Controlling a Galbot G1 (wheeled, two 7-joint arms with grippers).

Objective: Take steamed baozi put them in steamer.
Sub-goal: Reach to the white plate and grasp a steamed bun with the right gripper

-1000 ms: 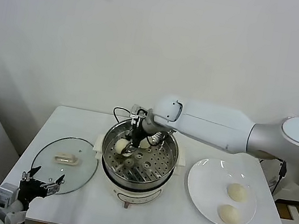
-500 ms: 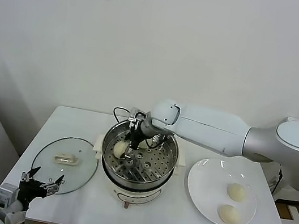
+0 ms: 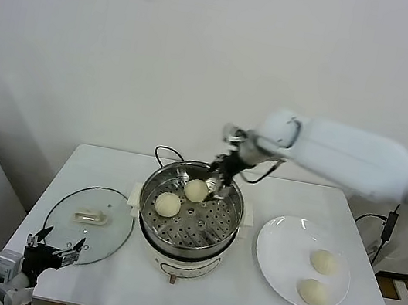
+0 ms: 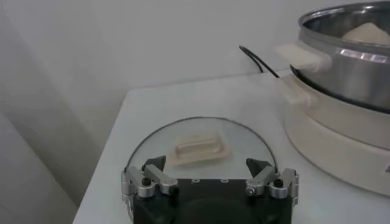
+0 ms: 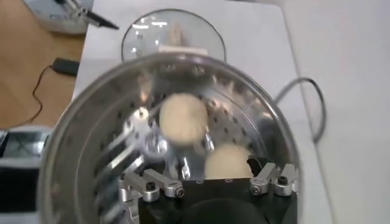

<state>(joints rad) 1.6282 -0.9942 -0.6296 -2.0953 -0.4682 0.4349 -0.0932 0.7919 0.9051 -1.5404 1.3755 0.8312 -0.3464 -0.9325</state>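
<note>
My right gripper should next grab the baozi at the plate's front (image 3: 313, 291) by its round sides, to add another baozi to the steamer.
Two cream-white baozi (image 3: 168, 204) (image 3: 196, 190) lie on the perforated tray inside the steel steamer (image 3: 147, 218) at the table's middle. They also show in the right wrist view (image 5: 183, 118) (image 5: 227, 161). Two more baozi (image 3: 322, 261) (image 3: 312, 291) lie on the white plate (image 3: 281, 252) at the right. My right gripper (image 3: 222, 180) is open and empty, raised just above the steamer's far right rim. My left gripper (image 3: 55, 247) is open and empty, parked low at the table's front left by the glass lid.
The round glass lid (image 3: 89, 222) with a white handle lies flat left of the steamer, seen also in the left wrist view (image 4: 198, 148). A black cord (image 3: 163, 150) runs behind the steamer. The wall stands close behind the table.
My right gripper has let go of a baozi in the steamer's left side, opened, and pulled up and to the right, out of the pot. The left arm has not moved.
</note>
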